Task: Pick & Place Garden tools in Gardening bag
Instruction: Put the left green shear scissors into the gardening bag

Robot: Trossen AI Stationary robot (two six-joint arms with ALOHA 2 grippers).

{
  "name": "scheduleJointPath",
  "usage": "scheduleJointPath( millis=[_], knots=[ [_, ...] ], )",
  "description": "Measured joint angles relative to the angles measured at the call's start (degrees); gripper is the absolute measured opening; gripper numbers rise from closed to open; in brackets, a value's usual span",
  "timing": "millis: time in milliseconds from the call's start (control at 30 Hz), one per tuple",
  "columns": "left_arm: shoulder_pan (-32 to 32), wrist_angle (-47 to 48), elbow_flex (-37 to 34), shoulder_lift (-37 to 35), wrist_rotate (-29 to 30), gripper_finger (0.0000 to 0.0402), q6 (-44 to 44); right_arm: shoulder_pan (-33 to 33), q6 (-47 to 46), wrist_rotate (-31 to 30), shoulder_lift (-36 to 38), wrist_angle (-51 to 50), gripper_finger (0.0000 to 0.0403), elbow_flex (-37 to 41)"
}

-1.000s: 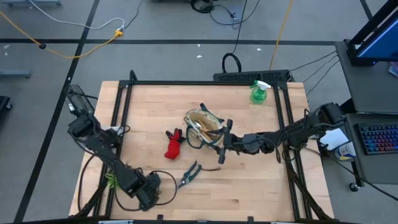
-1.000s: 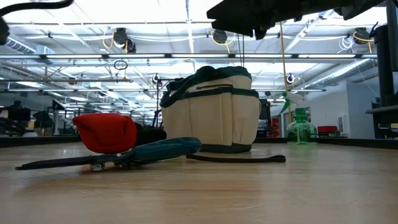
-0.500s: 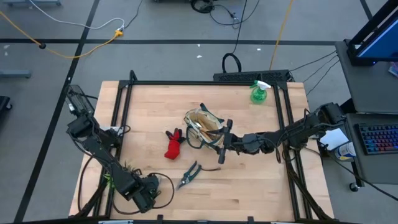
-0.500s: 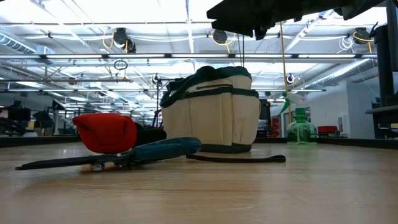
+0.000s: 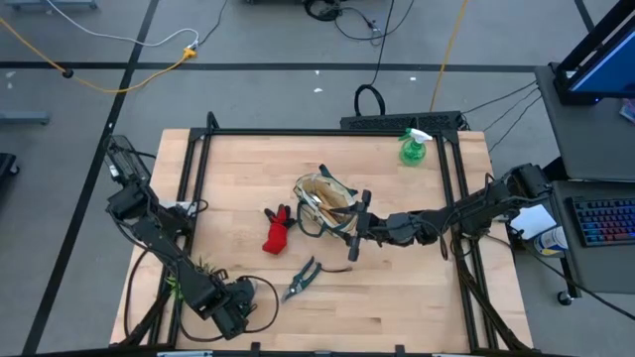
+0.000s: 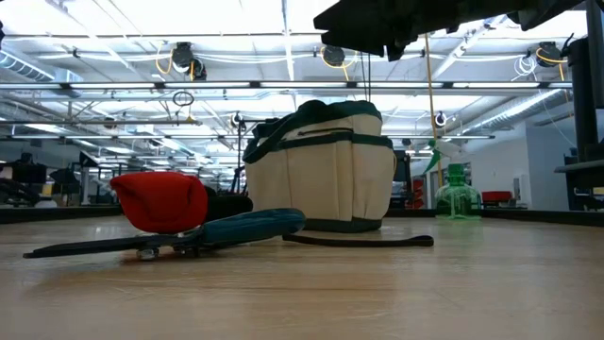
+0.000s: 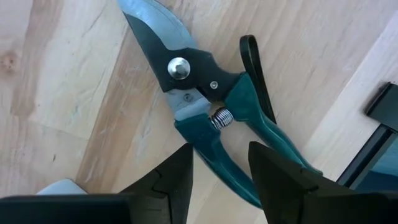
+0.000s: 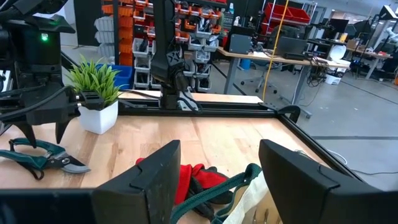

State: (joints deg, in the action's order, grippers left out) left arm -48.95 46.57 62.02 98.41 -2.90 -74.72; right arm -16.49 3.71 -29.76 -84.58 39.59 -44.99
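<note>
The pruning shears need to go in the bag, so the left gripper needs to grab them by a teal handle next.
The pruning shears [image 5: 301, 279] lie flat on the table, with teal handles [image 7: 249, 134] and the blades closed. My left gripper [image 5: 243, 297] is open just near-left of them. In the left wrist view its fingers [image 7: 177, 180] stand either side of one handle and above it, clear of it. The red glove [image 5: 277, 233] lies left of the cream bag [image 5: 324, 203]. The bag stands upright with wooden tool handles in its open top. My right gripper [image 5: 352, 230] is open and empty at the bag's right side. The green spray bottle [image 5: 412, 147] stands at the far right.
A green plant tuft in a white pot [image 8: 96, 99] stands at the near left by the left arm. A black strap [image 5: 337, 268] lies on the table near the bag. A dark frame rail [image 5: 327, 132] borders the table. Bare wood shows at the near right.
My left gripper has drawn back a little toward the table's near left corner, away from the shears. The shears, glove, bag and right gripper have kept still.
</note>
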Motion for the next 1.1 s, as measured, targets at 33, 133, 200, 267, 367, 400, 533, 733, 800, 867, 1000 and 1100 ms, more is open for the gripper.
scheduleJointPath(
  millis=[33, 133, 200, 267, 367, 400, 533, 733, 800, 867, 1000, 1100],
  knots=[
    [0.00, 0.00, 0.00, 0.00, 0.02, 0.0161, 0.00, 0.00, 0.02, 0.00, 0.00, -0.01, 0.0212, 0.00],
    [-0.02, 0.06, 0.00, 0.00, 0.25, 0.0161, 0.00, 0.00, 0.00, 0.00, 0.00, -0.02, 0.0212, 0.00],
    [-0.04, 0.03, -0.02, 0.14, 0.43, 0.0161, -0.02, 0.00, 0.00, 0.00, 0.00, -0.04, 0.0212, 0.02],
    [-0.04, -0.01, -0.02, 1.04, 0.16, 0.0161, 0.04, 0.01, 0.00, -0.01, 0.00, -0.04, 0.0212, 0.00],
    [0.00, -0.05, -0.04, 3.27, -2.67, 0.0161, 1.42, 0.02, 0.00, 0.00, 0.00, -0.10, 0.0212, 0.00],
    [0.00, -0.04, -0.04, 4.12, -3.66, 0.0161, 2.14, 0.02, 0.00, -0.01, 0.00, -0.16, 0.0212, 0.00],
    [0.00, -0.18, 0.18, 6.56, -5.84, 0.0161, 4.84, 0.01, 0.00, -0.01, 0.00, -0.24, 0.0212, 0.00],
    [0.07, -0.37, 0.17, 6.63, -3.90, 0.0160, 5.64, 0.00, 0.00, 0.00, 0.00, -0.22, 0.0212, 0.00],
    [-0.04, -0.47, 0.17, 6.54, -3.20, 0.0153, 6.62, 0.02, 0.00, 0.00, 0.00, -0.21, 0.0212, 0.00],
    [-0.04, -0.43, 0.17, 6.54, -2.86, 0.0134, 7.95, 0.02, 0.00, 0.00, 0.00, -0.22, 0.0212, 0.01],
    [0.43, -0.38, 0.13, 6.55, -2.38, 0.0077, 9.62, 0.02, 0.00, 0.00, 0.00, -0.21, 0.0212, 0.00],
    [1.06, -0.33, 0.09, 6.58, -1.71, 0.0058, 10.76, 0.01, 0.00, 0.00, 0.00, -0.20, 0.0212, 0.00]
  ],
)
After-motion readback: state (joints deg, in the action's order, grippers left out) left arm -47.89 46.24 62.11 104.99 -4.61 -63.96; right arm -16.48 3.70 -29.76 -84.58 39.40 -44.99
